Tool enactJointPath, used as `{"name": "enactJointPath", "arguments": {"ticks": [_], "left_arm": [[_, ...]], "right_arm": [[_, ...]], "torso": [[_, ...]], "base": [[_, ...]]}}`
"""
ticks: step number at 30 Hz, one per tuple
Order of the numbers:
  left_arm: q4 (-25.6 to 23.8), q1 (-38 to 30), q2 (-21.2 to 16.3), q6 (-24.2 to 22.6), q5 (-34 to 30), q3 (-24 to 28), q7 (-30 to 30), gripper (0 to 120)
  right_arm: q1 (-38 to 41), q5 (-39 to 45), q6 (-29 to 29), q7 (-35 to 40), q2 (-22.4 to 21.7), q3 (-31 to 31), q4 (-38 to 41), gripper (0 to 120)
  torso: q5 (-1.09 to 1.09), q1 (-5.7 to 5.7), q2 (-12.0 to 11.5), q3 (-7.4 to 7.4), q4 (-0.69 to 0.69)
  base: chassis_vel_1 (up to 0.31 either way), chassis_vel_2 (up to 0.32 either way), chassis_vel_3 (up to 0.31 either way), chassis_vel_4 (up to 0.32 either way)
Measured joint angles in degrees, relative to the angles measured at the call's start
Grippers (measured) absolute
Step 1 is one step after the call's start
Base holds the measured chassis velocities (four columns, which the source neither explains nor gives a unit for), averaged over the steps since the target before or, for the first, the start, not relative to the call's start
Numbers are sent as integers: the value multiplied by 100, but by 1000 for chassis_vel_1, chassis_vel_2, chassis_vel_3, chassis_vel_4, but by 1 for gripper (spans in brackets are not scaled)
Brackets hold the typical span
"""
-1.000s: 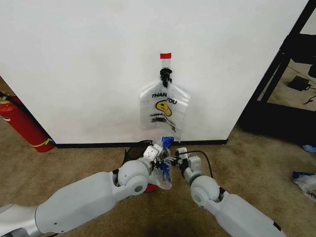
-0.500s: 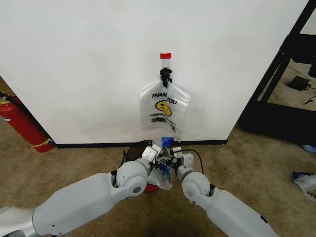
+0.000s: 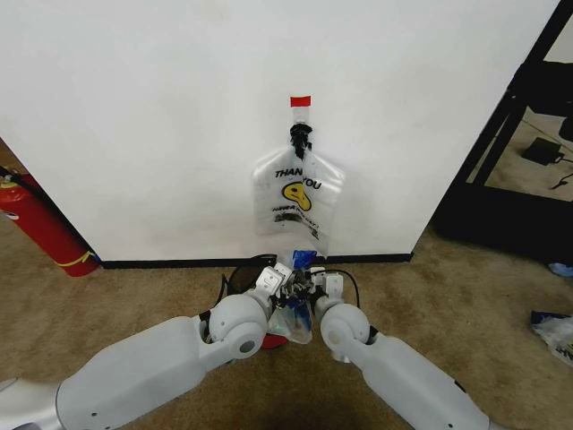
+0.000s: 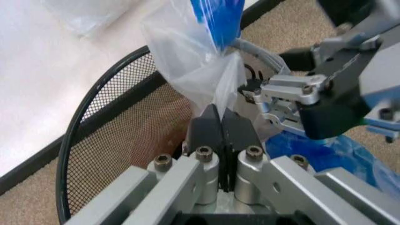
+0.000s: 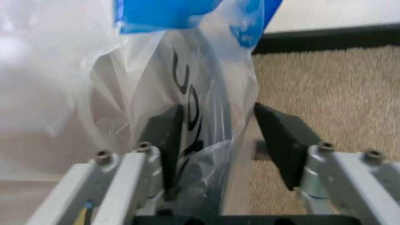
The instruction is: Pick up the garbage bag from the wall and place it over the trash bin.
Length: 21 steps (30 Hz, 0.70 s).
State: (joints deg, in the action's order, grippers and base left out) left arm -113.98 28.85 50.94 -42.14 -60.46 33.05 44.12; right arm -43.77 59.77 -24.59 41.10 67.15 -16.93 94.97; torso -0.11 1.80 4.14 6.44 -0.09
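Observation:
Next, the right gripper pinches the narrow fold along the bag's side edge to place the bag over the bin, since the film hangs slack and wide.
The garbage bag [image 3: 303,259], thin see-through plastic with blue patches, is held low in front of the white wall [image 3: 161,107], just above the black mesh trash bin [image 3: 240,271]. My left gripper [image 3: 285,285] is shut on a gathered fold of the bag [image 4: 200,70], its fingertips [image 4: 212,123] pressed together over the bin's rim [image 4: 93,122]. Right beside it, my right gripper [image 3: 310,285] is partly open and closing, with the bag's film [image 5: 187,70] hanging between its spread fingers [image 5: 278,136]. The bin's lower part is hidden behind my arms.
A white "THANK YOU" bag bundle [image 3: 300,197] hangs on the wall from a black clip under red tape. A red fire extinguisher [image 3: 40,224] leans at the left. A black shelf frame [image 3: 519,116] stands at the right, with litter [image 3: 555,331] on the carpet.
My right arm has swung left, bringing its gripper close against the left one and around the bag. The left gripper has kept its hold and place.

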Motion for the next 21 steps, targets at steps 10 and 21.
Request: {"name": "enactJointPath", "arguments": {"ticks": [10,21], "left_arm": [[-172,185,-128,0,45,-166,-24,0],[-358,279,-201,0,20,-345,12,0]], "right_arm": [[36,325,-299,763,521,174,-171,0],[-72,288,-162,915,622,259,-20,0]], "torso": [[0,0,0,-1,0],[0,0,-1,0,0]], "base": [[0,0,0,0],[0,0,0,0]]}}
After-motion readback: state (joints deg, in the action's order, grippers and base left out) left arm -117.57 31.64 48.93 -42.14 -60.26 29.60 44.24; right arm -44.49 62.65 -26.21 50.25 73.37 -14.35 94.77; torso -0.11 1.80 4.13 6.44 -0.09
